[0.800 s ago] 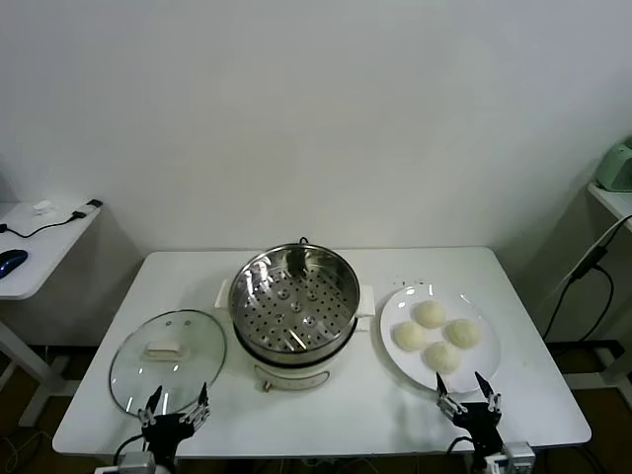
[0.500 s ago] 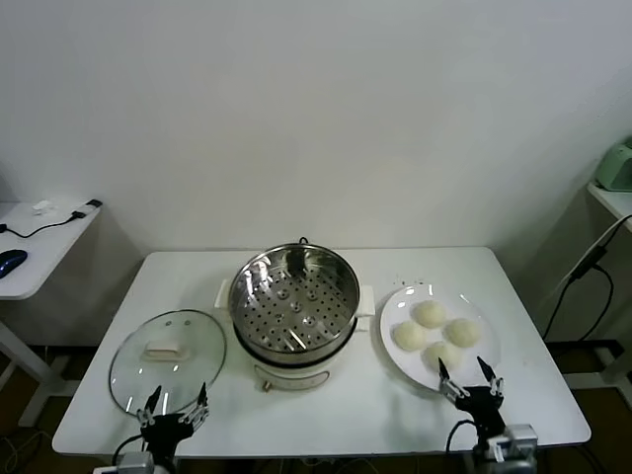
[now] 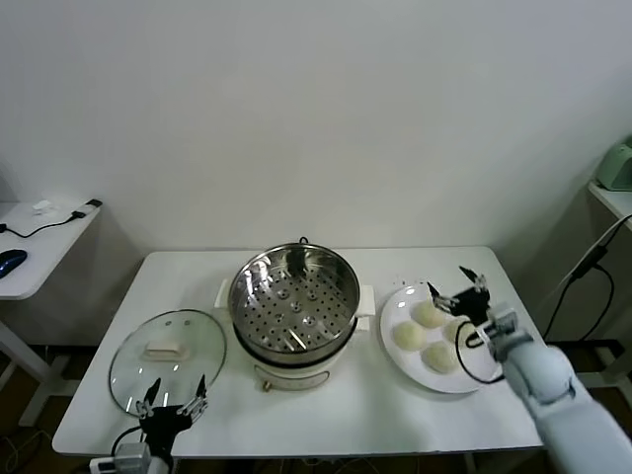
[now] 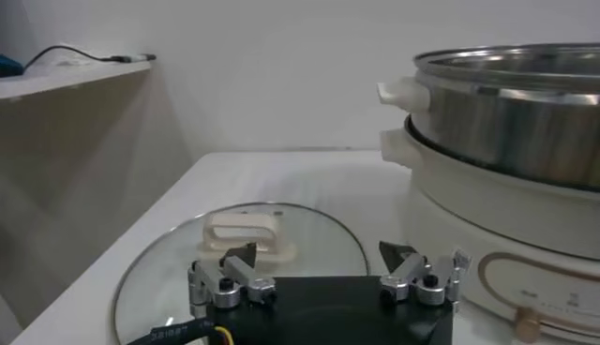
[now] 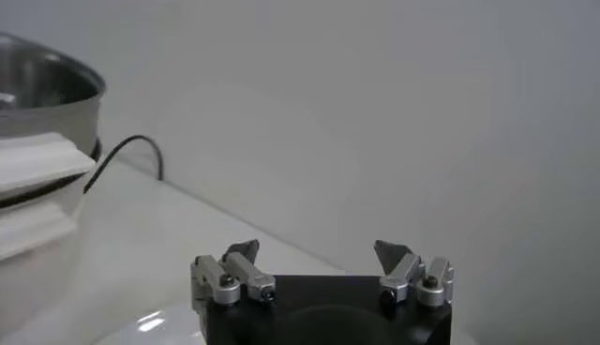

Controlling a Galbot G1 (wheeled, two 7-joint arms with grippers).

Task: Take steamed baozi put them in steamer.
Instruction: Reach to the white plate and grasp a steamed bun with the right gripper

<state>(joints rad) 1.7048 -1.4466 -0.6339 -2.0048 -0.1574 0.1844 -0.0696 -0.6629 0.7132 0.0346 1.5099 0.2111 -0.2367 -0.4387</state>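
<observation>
My right gripper picks up the far baozi by its round sides next, to fill the steamer's perforated tray point(image 3: 293, 308).
Four pale baozi lie on a white plate point(image 3: 474, 380) at the right of the table: the nearest to the steamer point(image 3: 408, 336), the far one point(image 3: 428, 315), the front one point(image 3: 440, 356), and one partly hidden behind my right gripper. The steel steamer point(image 3: 294, 301) stands mid-table with its perforated tray bare; its wall shows in the left wrist view point(image 4: 506, 112) and its rim in the right wrist view point(image 5: 42, 89). My right gripper point(image 3: 458, 290) is open and empty above the plate's far part. My left gripper point(image 3: 173, 394) is open and empty at the front left edge.
The glass lid point(image 3: 168, 357) lies flat left of the steamer, just beyond my left gripper, and shows in the left wrist view point(image 4: 244, 258). A side table point(image 3: 30, 247) with a cable stands at the left. A black cord point(image 5: 127, 150) runs behind the steamer.
My right gripper has risen from the table's front edge and moved forward over the plate, staying open. The left gripper has barely moved.
</observation>
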